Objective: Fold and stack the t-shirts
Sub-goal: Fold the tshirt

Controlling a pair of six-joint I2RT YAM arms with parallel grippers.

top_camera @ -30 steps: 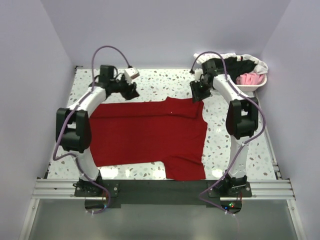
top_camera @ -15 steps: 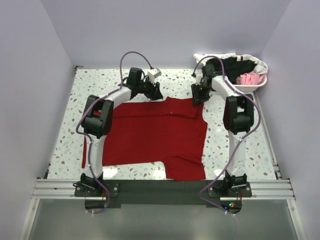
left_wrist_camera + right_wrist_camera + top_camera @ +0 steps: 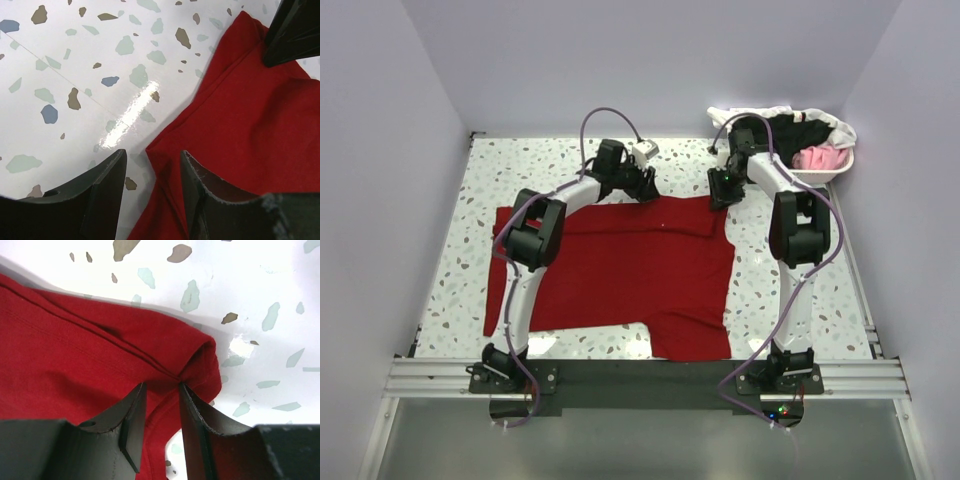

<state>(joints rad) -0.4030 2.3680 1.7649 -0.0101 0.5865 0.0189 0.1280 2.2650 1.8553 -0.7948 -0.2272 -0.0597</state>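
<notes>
My right gripper closes on a puckered fold of the red t-shirt next: the fold lies between my fingers, so closing now would catch the t-shirt.
The dark red t-shirt lies spread flat on the speckled table. My left gripper is low at its far edge near the middle. In the left wrist view that gripper is open, its jaws either side of a folded corner of the red t-shirt. My right gripper is at the shirt's far right corner. In the right wrist view it is open but narrow, with a puckered ridge of the red t-shirt between its jaws. Black, pink and white t-shirts are heaped at the back right.
The white basket holding the heaped garments stands at the table's far right corner, just behind my right arm. Purple-grey walls close in the table on three sides. A dark fingertip shows at the top right of the left wrist view.
My left arm has swung from the far left to the middle of the shirt's far edge, uncovering the left sleeve. The right gripper has barely moved and its jaws have narrowed slightly.
</notes>
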